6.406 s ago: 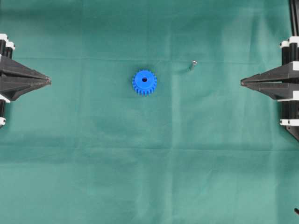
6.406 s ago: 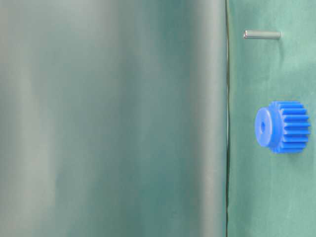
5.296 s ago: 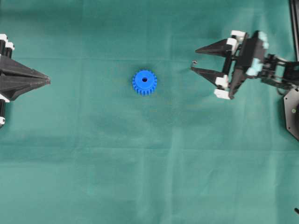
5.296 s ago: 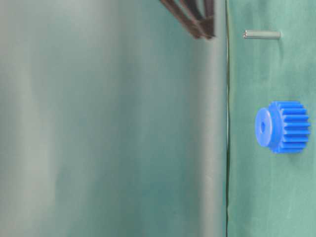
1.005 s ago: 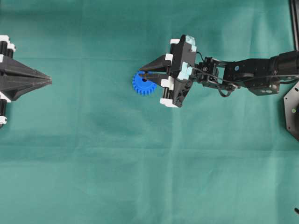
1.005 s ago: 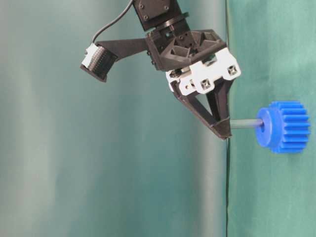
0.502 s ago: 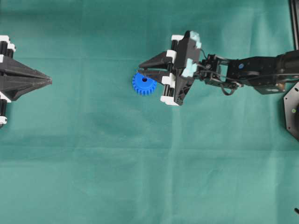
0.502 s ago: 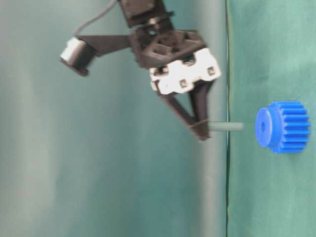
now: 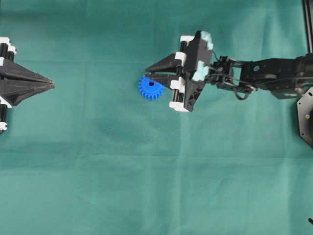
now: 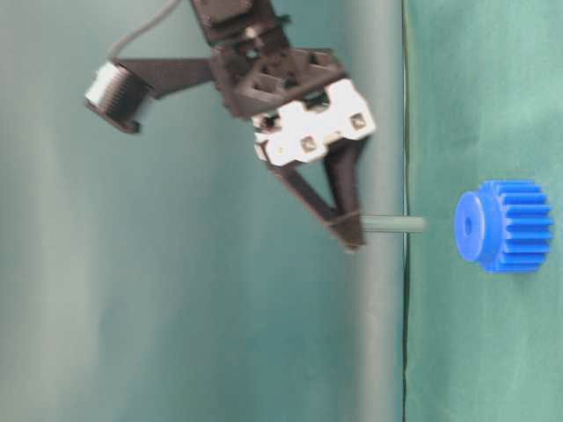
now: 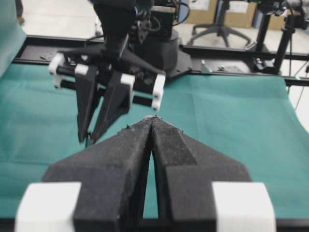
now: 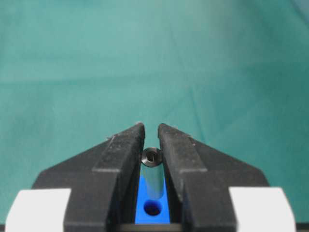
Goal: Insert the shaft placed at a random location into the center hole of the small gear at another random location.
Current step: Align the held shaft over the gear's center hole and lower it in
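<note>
The shaft is above the center hole of the gear in the right wrist view, so the robot should lower the shaft before its right gripper lets go.
The small gear, bright blue and toothed, lies flat on the green cloth with its center hole facing up. My right gripper hangs just above it, shut on the shaft, a thin grey pin that points straight down. The table-level view shows a clear gap between the shaft's lower end and the gear's hub. In the right wrist view the shaft sits between the fingers, with the hole directly below it. My left gripper rests shut at the far left, away from the gear.
Green cloth covers the whole table. In the left wrist view a black frame rail runs along the far table edge, with an office chair beyond it.
One second ago the shaft's lower end touched the gear's hub at the hole. My right gripper has since risen with the shaft, so the shaft now hangs apart from the gear. The left arm is still.
</note>
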Motion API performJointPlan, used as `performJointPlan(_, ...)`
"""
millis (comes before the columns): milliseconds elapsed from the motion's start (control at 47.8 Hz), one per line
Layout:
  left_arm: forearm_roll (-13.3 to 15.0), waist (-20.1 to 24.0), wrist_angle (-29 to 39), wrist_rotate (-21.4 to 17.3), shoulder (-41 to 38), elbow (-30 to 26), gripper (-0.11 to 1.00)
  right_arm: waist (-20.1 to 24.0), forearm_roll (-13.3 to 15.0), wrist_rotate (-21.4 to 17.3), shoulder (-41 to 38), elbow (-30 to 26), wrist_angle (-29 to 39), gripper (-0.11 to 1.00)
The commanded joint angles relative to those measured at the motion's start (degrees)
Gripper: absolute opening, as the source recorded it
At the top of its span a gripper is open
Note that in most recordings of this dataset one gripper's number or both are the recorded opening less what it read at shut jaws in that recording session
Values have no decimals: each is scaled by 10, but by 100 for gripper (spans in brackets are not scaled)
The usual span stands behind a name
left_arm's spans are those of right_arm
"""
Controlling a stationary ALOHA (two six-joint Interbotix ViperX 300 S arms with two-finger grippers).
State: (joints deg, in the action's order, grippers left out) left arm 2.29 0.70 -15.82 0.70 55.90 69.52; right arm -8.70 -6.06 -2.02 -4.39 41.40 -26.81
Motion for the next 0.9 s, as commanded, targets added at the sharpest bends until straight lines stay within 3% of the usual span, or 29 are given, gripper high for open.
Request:
performJointPlan(0,1,1,-4,-1,-2,-6,-1,1,1,1,-7,-18,-8,14)
performJointPlan(879,1,1,-4,-1,-3,-6,-1,-1,-6,-2,-79,-20,-43,14)
